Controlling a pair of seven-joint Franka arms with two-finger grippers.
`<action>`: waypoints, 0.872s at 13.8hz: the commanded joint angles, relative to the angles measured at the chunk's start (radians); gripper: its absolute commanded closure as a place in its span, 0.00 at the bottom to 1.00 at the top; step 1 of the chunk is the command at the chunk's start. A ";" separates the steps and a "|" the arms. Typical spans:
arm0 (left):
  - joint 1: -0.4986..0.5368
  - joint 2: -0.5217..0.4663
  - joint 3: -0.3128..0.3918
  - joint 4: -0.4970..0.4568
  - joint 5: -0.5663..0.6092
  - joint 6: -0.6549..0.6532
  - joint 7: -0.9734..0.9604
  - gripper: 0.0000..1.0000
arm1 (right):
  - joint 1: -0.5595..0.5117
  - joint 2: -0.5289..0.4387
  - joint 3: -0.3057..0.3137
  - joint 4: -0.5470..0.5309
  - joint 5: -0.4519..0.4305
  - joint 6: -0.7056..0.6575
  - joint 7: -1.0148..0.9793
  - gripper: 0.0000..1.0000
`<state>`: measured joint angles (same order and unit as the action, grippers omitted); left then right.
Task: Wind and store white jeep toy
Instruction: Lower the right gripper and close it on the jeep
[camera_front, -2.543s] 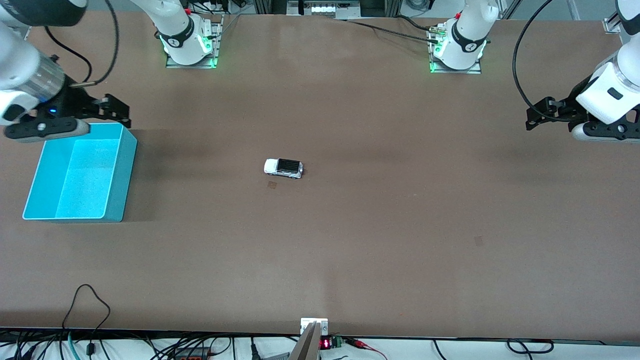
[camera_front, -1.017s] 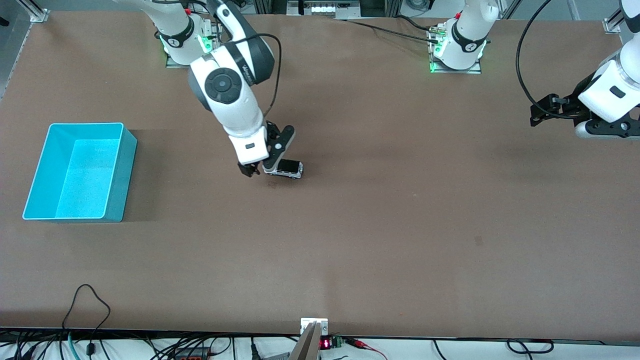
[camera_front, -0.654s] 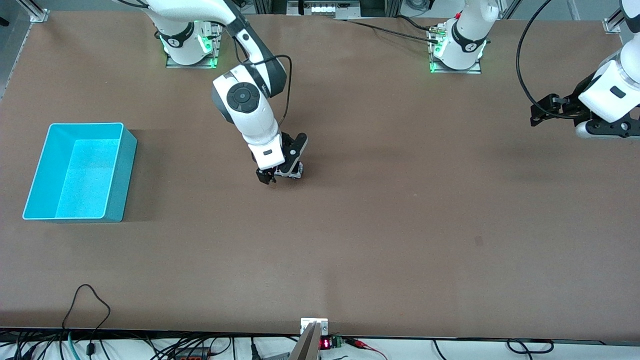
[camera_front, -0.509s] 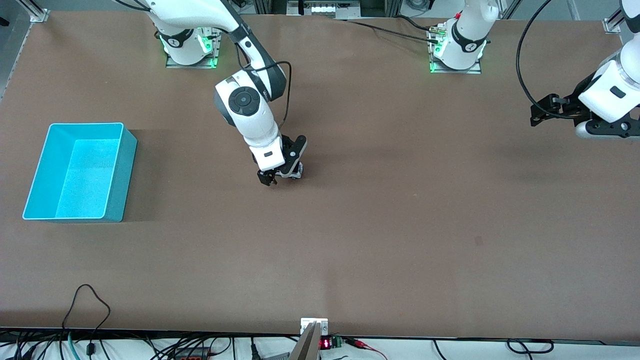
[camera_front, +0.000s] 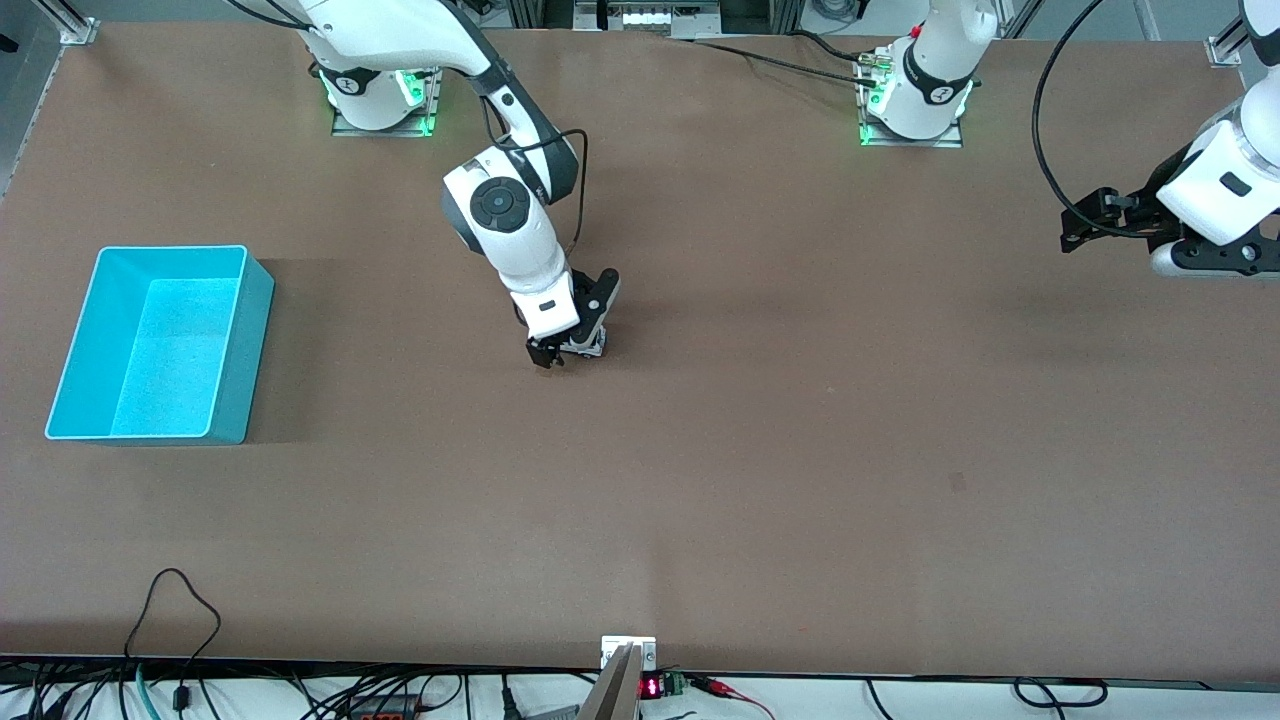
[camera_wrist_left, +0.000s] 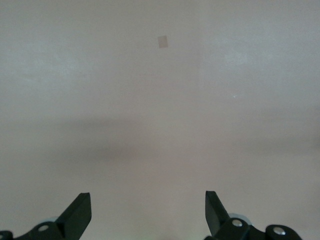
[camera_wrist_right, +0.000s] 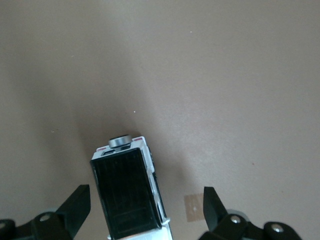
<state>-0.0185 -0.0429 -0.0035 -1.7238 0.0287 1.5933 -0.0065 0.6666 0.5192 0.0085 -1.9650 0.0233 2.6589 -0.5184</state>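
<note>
Next, my right gripper grabs the white jeep toy by its black ribbed roof (camera_wrist_right: 127, 194) to store it in the teal bin.
The white jeep toy (camera_wrist_right: 129, 197), with its black ribbed roof, stands on the brown table (camera_front: 800, 420) near the middle. In the right wrist view it lies between the two fingers of my right gripper (camera_wrist_right: 145, 190), which is open and straddles it, nearer to one finger than the other. In the front view my right gripper (camera_front: 566, 350) is down over the jeep (camera_front: 592, 346) and hides most of it. My left gripper (camera_front: 1095, 222) hangs open and waiting over the left arm's end of the table. In its own wrist view the left gripper (camera_wrist_left: 147, 195) has only bare table between its fingers.
A teal open bin (camera_front: 245, 340) stands at the right arm's end of the table, with nothing in it. A small tape patch (camera_wrist_right: 195, 207) lies on the table beside the jeep. Cables (camera_front: 170, 610) trail along the edge nearest the front camera.
My right arm has swung from over the teal bin to the middle of the table and come down around the jeep, edging along it. The left arm has barely moved.
</note>
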 joint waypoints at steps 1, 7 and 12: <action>-0.005 0.015 -0.001 0.032 0.019 -0.023 -0.010 0.00 | 0.004 0.007 0.005 -0.022 0.013 0.038 -0.028 0.00; -0.005 0.015 -0.001 0.032 0.017 -0.023 -0.020 0.00 | 0.002 0.025 0.015 -0.034 0.015 0.081 -0.025 0.00; -0.005 0.015 -0.001 0.032 0.017 -0.023 -0.020 0.00 | 0.007 0.013 0.015 -0.045 0.013 0.079 -0.020 0.93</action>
<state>-0.0185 -0.0428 -0.0035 -1.7238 0.0287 1.5932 -0.0138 0.6722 0.5546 0.0182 -1.9824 0.0234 2.7228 -0.5265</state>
